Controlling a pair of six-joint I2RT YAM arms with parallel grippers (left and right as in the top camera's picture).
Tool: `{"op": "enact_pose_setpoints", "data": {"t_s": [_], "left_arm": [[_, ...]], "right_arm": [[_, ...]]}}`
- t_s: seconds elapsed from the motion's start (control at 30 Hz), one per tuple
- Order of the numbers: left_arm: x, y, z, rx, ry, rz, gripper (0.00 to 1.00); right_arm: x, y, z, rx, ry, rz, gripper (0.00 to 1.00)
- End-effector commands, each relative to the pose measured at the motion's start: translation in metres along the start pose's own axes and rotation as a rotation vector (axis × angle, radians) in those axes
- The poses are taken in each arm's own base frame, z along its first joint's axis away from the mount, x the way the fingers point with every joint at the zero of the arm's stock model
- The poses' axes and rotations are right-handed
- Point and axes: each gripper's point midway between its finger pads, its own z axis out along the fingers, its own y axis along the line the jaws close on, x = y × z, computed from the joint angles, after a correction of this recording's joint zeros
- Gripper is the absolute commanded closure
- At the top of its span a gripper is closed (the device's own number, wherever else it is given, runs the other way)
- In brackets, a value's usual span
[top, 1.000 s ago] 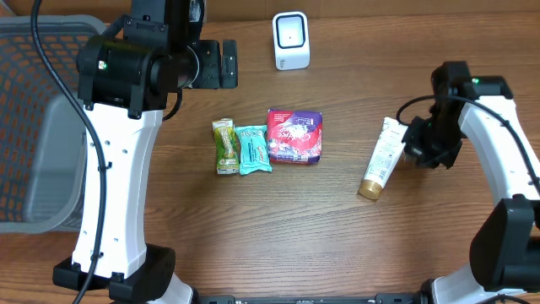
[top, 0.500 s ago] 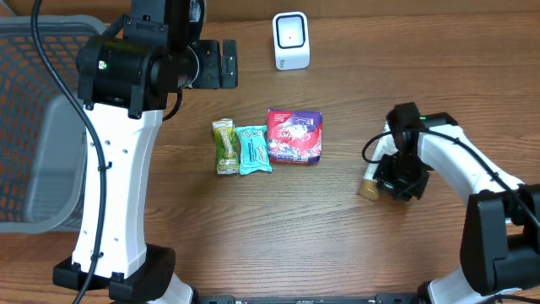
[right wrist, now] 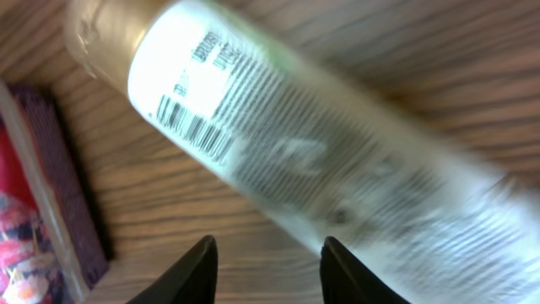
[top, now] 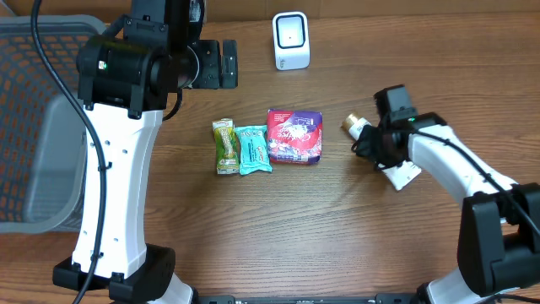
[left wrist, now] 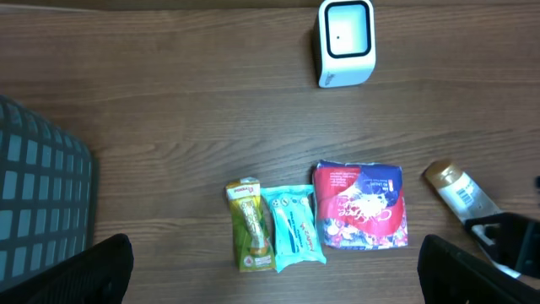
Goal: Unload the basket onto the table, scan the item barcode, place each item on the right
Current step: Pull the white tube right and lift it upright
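Note:
The white tube needs to be scanned, so my right gripper will pick it up next by its middle [right wrist: 339,165], which leaves the barcode [right wrist: 194,131] near the gold cap uncovered.
A white tube with a gold cap [top: 361,130] lies on the wooden table, cap toward the upper left, tail [top: 403,176] to the lower right. My right gripper [top: 381,149] hovers over its middle. In the right wrist view the tube [right wrist: 295,152] fills the frame, its barcode [right wrist: 194,131] facing up; the right gripper [right wrist: 270,270] is open, with bare wood between the fingertips and the right one at the tube's edge. The white scanner [top: 291,40] stands at the back. My left gripper [top: 221,64] hangs high and wide open, far from the tube.
A green snack bar [top: 224,145], a teal bar [top: 252,149] and a red-purple pouch [top: 294,135] lie side by side mid-table, the pouch close to the tube's cap. A grey mesh basket [top: 34,127] sits at the left edge. The left arm's white column rises at the front left.
The right arm has swept left and the tube has swung round: its cap pointed down-left before and now points up-left. The right jaws have widened. The left arm has not moved.

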Motion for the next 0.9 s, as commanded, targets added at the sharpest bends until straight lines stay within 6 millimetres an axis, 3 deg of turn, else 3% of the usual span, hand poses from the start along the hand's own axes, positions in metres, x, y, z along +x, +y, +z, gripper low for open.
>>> {"op": "enact_pose_setpoints", "data": {"t_s": [0.0, 0.03, 0.1, 0.13, 0.27, 0.37, 0.5, 0.73, 0.87], "left_arm": [[-0.003, -0.001, -0.003, 0.004, -0.012, 0.008, 0.00], [-0.003, -0.001, -0.003, 0.004, -0.012, 0.008, 0.00], [-0.003, -0.001, -0.003, 0.004, -0.012, 0.008, 0.01], [-0.003, -0.001, -0.003, 0.004, -0.012, 0.008, 0.00], [-0.003, -0.001, -0.003, 0.004, -0.012, 0.008, 0.00], [-0.003, -0.001, -0.003, 0.004, -0.012, 0.008, 0.00], [-0.003, -0.001, -0.003, 0.004, -0.012, 0.008, 0.00], [-0.003, -0.001, -0.003, 0.004, -0.012, 0.008, 0.00], [-0.003, -0.001, -0.003, 0.004, -0.012, 0.008, 0.00]], "right_arm": [[-0.054, 0.004, -0.041, -0.007, -0.119, -0.071, 0.56], [-0.061, 0.002, -0.050, -0.005, -0.126, -0.087, 0.55], [-0.074, -0.003, -0.067, -0.004, -0.139, -0.112, 0.28], [-0.075, -0.005, -0.068, -0.014, -0.133, -0.126, 0.23], [-0.060, -0.024, -0.058, -0.086, -0.005, -0.209, 0.12], [-0.047, -0.036, -0.045, -0.147, 0.080, -0.265, 0.12], [-0.029, -0.035, -0.035, -0.267, 0.169, -0.355, 0.14], [-0.027, -0.043, -0.011, -0.281, 0.203, -0.458, 0.17], [-0.020, -0.048, 0.006, -0.285, 0.249, -0.469, 0.25]]}}
